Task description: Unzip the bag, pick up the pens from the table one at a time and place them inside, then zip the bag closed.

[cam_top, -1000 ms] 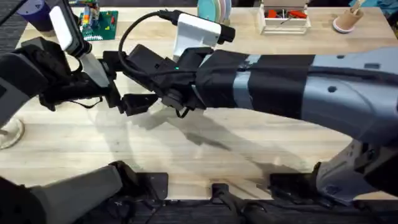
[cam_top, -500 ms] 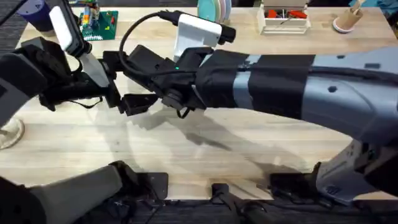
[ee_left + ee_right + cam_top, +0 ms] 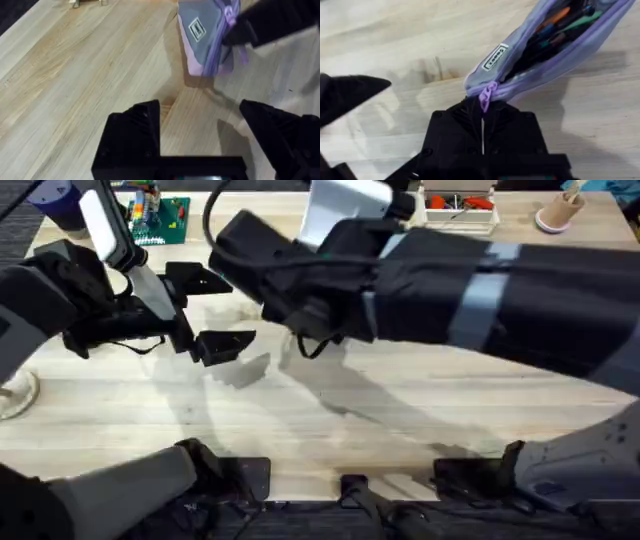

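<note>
My left gripper grabs the bag [image 3: 202, 42] by its uncovered end [image 3: 210, 64] next, where the fingers have room, since my right gripper crowds the zipper pull.
The lavender bag [image 3: 545, 55] lies on the pale wood table [image 3: 75, 75], its zipper open along the top. Dark, orange and green pens [image 3: 555, 30] show inside its mouth. My right gripper [image 3: 482, 122] is shut on the purple zipper pull [image 3: 487, 95] at the bag's end. In the left wrist view the bag [image 3: 202, 42] lies just ahead of my open left gripper [image 3: 200, 127], with the right gripper [image 3: 265, 22] on its zipper. Overhead, my left gripper [image 3: 210, 310] stands open at the left, and the right arm [image 3: 450, 290] hides the bag.
A green toy-brick baseplate with colourful bricks [image 3: 160, 215] sits at the back left. A white tray with red tools [image 3: 460, 210] and a cup [image 3: 555, 215] stand along the back edge. A round object [image 3: 15, 395] lies at the left edge.
The right arm has risen and drawn back toward the right, looming larger in the overhead view. The left arm has stayed put with its gripper open.
</note>
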Controlling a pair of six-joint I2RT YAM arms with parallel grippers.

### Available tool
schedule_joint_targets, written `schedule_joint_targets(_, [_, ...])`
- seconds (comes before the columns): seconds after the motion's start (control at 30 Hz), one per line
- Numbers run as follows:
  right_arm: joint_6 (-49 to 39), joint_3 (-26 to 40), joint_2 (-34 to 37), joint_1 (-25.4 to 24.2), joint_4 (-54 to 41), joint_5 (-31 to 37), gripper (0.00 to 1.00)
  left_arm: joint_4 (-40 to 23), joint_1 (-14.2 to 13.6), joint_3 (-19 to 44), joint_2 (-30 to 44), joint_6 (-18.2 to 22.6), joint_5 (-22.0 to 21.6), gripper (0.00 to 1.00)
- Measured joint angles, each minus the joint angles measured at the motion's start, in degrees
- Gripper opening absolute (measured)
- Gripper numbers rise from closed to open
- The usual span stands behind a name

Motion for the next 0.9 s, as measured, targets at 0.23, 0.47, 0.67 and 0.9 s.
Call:
schedule_joint_targets(0.23, [-0.02, 0.00, -1.61, -3.32, 2.06, -4.09, 0.030, 0.00, 0.00, 0.00, 0.02, 0.00, 0.00, 0.994])
schedule_joint_targets(0.47, [-0.02, 0.00, -1.63, -8.88, 6.09, -15.54, 0.030, 0.00, 0.00, 0.00, 0.01, 0.00, 0.00, 0.994])
schedule_joint_targets(0.67, [-0.02, 0.00, -1.76, -11.54, 6.21, -20.80, 0.030, 0.00, 0.00, 0.00, 0.00, 0.00, 0.05, 0.994])
schedule_joint_targets(0.9, [-0.57, 0.00, -1.76, -11.58, 6.21, -21.69, 0.030, 0.00, 0.00, 0.00, 0.01, 0.00, 3.50, 0.994])
